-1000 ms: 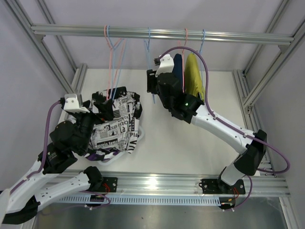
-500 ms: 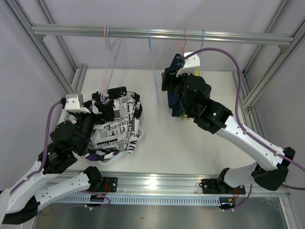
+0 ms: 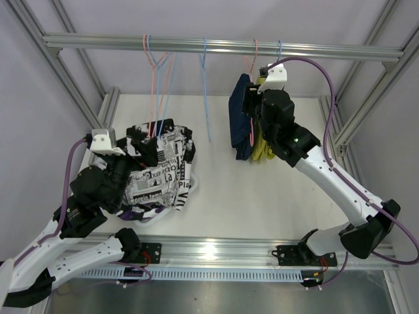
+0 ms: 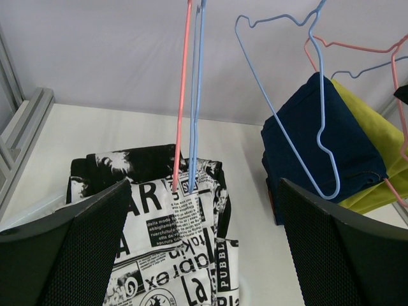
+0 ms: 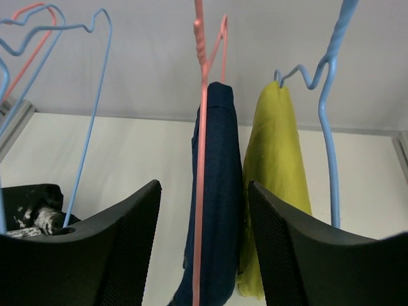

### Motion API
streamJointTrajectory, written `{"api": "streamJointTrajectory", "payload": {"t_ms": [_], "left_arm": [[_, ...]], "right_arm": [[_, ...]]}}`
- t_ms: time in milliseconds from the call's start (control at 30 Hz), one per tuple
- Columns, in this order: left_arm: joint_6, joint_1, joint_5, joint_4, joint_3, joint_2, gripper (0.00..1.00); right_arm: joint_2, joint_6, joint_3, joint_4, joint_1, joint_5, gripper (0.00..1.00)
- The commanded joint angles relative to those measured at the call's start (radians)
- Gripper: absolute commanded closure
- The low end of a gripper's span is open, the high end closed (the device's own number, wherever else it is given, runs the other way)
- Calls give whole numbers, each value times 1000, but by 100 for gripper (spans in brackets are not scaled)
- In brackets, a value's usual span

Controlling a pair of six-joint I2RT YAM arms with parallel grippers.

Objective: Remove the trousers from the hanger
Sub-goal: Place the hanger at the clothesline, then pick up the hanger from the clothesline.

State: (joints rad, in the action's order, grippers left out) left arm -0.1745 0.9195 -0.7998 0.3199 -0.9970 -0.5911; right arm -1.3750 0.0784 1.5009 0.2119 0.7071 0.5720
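Observation:
My right gripper next needs to hold on to the pink hanger (image 5: 203,127) by its bare near side, so that the navy trousers stay free to be removed.
Plain navy trousers (image 5: 220,210) hang folded over a pink hanger (image 5: 203,127), seen edge-on. Yellow trousers (image 5: 274,191) hang just to their right on a blue hanger (image 5: 328,140). My right gripper (image 5: 204,191) is open, its jaws either side of the navy pair and its hanger with a gap on both sides. From above, that gripper (image 3: 251,106) sits high by the navy trousers (image 3: 239,127). My left gripper (image 4: 204,188) is open and empty over a heap of trousers (image 4: 159,255), black-and-white printed on top, lying at the table's left (image 3: 160,176).
Empty pink (image 4: 182,95) and blue hangers (image 4: 197,95) dangle from the rail (image 3: 222,46) above the heap; another empty blue hanger (image 3: 207,91) hangs mid-rail. Frame posts stand at both sides. Bare white table (image 3: 262,196) lies between the heap and the hanging trousers.
My right arm has swung right and up, from the left of the hanging trousers to beside them near the rail. The left arm and the heap have stayed put.

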Motion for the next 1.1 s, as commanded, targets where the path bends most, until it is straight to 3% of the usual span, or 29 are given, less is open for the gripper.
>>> {"api": "streamJointTrajectory", "payload": {"t_ms": [0, 633, 1067], "left_arm": [[13, -5, 20, -27, 4, -10, 1], [27, -5, 68, -58, 23, 7, 1], [32, -5, 71, -59, 24, 7, 1]], "right_arm": [[-30, 14, -8, -23, -27, -75, 40], [5, 182, -165, -201, -166, -457, 46], [102, 287, -323, -442, -212, -647, 51]]}}
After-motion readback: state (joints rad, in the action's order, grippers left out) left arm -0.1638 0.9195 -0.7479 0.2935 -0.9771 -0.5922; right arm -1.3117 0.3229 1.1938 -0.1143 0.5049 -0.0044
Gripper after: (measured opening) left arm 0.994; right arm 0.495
